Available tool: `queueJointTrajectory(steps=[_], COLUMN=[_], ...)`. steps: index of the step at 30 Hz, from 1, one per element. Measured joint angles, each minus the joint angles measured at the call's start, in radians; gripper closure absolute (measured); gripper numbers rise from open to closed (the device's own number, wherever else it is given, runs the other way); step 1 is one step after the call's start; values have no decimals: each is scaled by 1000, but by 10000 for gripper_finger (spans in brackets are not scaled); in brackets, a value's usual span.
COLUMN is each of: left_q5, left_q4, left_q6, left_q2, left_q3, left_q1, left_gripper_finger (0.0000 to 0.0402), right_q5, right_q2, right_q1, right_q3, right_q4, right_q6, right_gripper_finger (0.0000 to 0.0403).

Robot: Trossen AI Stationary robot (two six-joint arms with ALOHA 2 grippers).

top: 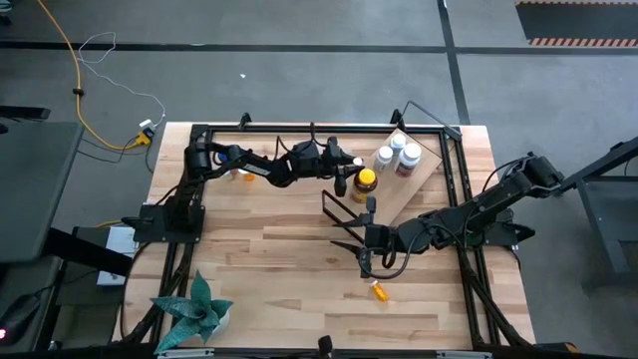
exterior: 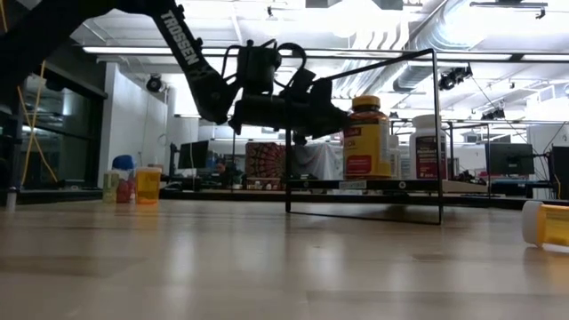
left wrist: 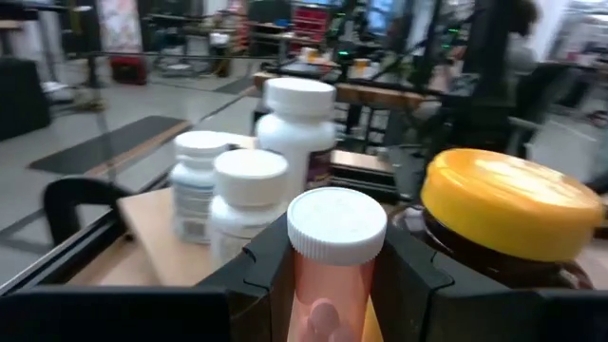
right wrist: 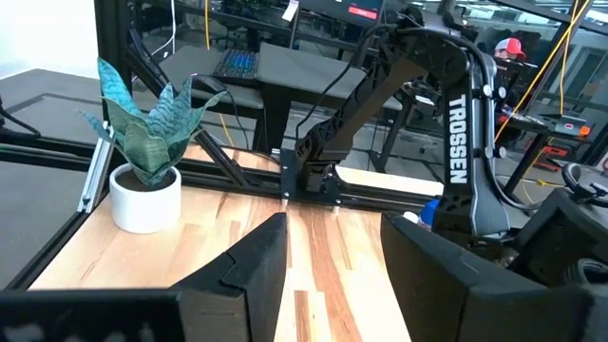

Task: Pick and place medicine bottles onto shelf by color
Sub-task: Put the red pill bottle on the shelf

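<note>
My left gripper needs to bring the bottle down about 8 cm before opening. The red bottle (left wrist: 331, 290) is high above the shelf board (left wrist: 161, 233), near cap height, and would drop if released now.
My left gripper (top: 349, 166) reaches level from the table's left to the shelf (top: 424, 175) and is shut on a small red bottle with a white cap (left wrist: 336, 225). Beside it on the shelf stands an amber bottle with a yellow cap (top: 366, 181) (left wrist: 511, 205). Three white bottles (top: 398, 153) (left wrist: 249, 186) stand behind it on their bases. My right gripper (top: 363, 251) (right wrist: 332, 275) hangs open above the table's middle, with nothing between its fingers. An orange bottle (top: 379, 290) (exterior: 546, 222) lies on its side on the table. My left gripper pinches the small red bottle's body (left wrist: 331, 285) between its two fingers, just below the white cap. The fingers come in level from the table's left. The bottle stands upright, cap up; its base is hidden by the gripper.
Small bottles (top: 239, 175) (exterior: 147, 185) stand at the far left near the left arm's base. A potted plant (top: 199, 309) (right wrist: 142, 152) sits at the near left corner. The shelf's thin black wire frame (exterior: 436, 133) rises around the board.
</note>
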Motion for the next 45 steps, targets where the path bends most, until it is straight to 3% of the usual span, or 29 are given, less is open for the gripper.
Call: queueJointTrajectory(steps=[10,27,35,45], left_q5=[201,263,369,315], left_q4=[3,-9,-24,-54], left_q6=[20,93,101,127], left_q2=[0,0,0,68], left_q3=[0,0,0,10], left_q1=[-3,-31,-32,-53], left_gripper_finger=[300,300,300,300], right_q5=[0,0,0,0], right_q2=[0,0,0,0], right_q1=[0,0,0,0], right_q3=[0,0,0,0], right_q4=[0,0,0,1], right_q6=[-1,-1,-1,-1], right_gripper_finger=[237,237,237,237])
